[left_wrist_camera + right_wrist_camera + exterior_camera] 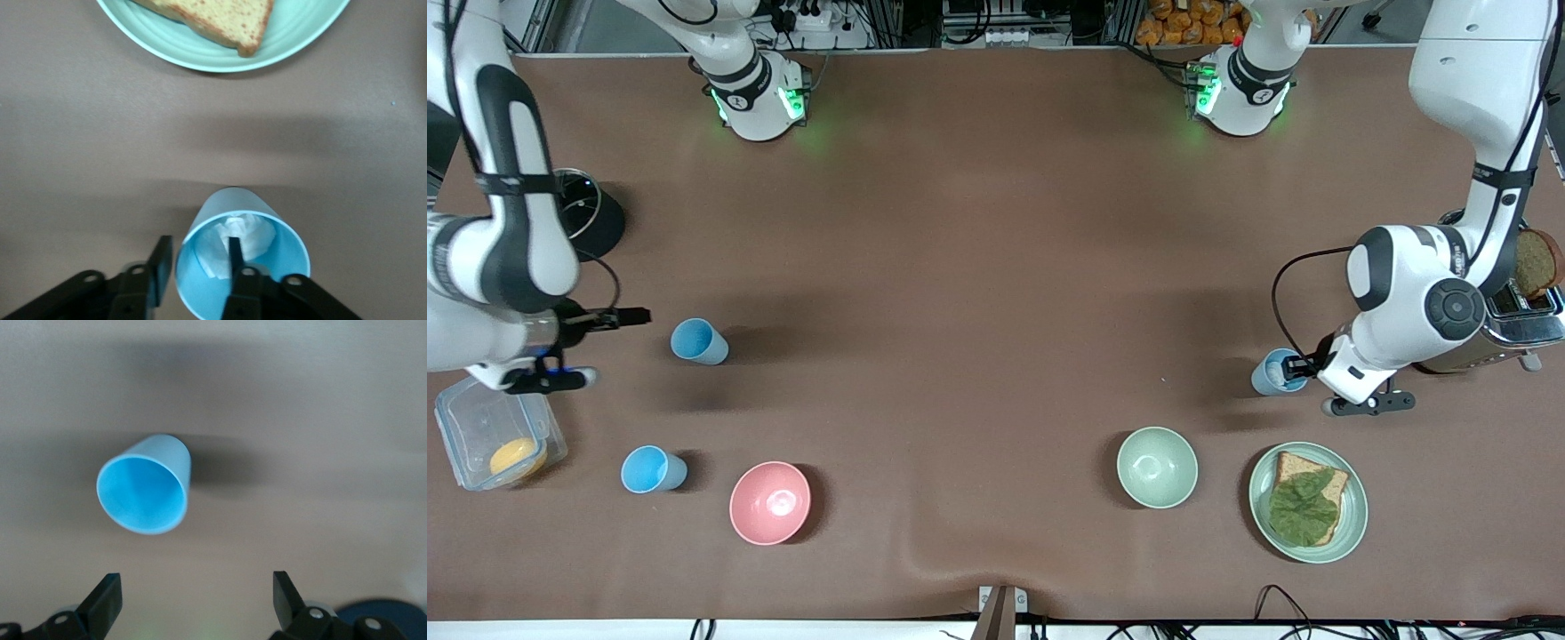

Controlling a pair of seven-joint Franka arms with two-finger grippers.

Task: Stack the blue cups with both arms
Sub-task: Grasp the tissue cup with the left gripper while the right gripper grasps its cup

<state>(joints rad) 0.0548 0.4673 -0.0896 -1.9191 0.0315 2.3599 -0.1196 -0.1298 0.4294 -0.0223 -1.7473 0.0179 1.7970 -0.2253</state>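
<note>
The blue cup nearer to my base next needs to be grabbed by its rim with the right gripper, so that it can be stacked with the cup at the left gripper.
Three blue cups stand upright on the brown table. One cup is toward the left arm's end, with white crumpled paper inside in the left wrist view. My left gripper is open and straddles that cup's wall, one finger inside and one outside. Two cups are toward the right arm's end: one is farther from the front camera than the other. My right gripper is wide open and empty, beside the farther cup and apart from it.
A pink bowl sits beside the nearer cup. A pale green bowl and a green plate with toast and a leaf lie near the left gripper. A toaster, a clear container and a black pot stand at the table's ends.
</note>
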